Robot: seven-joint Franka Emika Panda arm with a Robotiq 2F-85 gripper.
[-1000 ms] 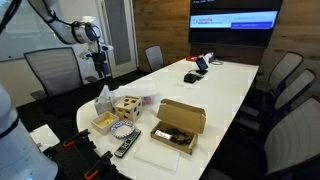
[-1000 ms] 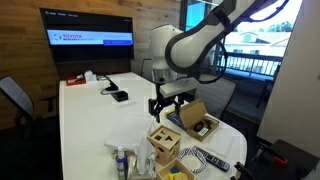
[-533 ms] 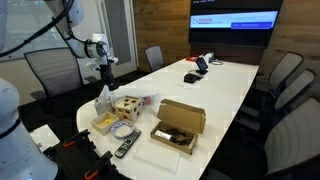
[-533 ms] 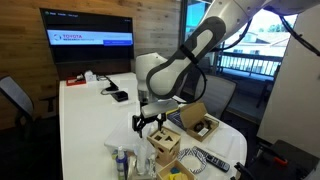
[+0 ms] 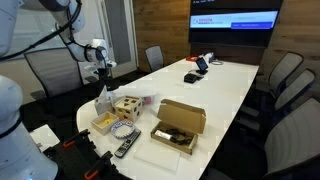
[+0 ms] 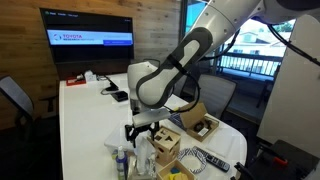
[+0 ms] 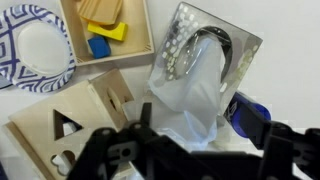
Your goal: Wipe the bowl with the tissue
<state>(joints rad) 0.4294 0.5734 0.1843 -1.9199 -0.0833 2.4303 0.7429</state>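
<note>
I should close my gripper, because the tissue's raised tuft is between my open fingers. Closing now would hold the tissue.
The tissue [image 7: 190, 100] is a pale crumpled wad with a tuft, standing on a shiny perforated holder [image 7: 215, 40]. It shows in both exterior views [image 5: 103, 98] [image 6: 146, 155]. The bowl [image 7: 35, 50], blue-and-white patterned with a white inside, lies at the top left of the wrist view and near the table's front edge in an exterior view [image 5: 124, 132]. My gripper [image 7: 190, 158] is open, its dark fingers on either side just above the tissue, not touching it. It hangs over the tissue in both exterior views [image 5: 100, 76] [image 6: 140, 128].
A wooden cube with holes [image 7: 75, 125] stands beside the tissue. A tan tray with blocks [image 7: 105, 30] lies next to the bowl. A blue bottle [image 7: 250, 115] stands close to the tissue. An open cardboard box [image 5: 178, 125] and a remote [image 5: 128, 146] lie nearby.
The arm has swung towards the table corner and come down over the tissue. The objects on the table have not moved.
</note>
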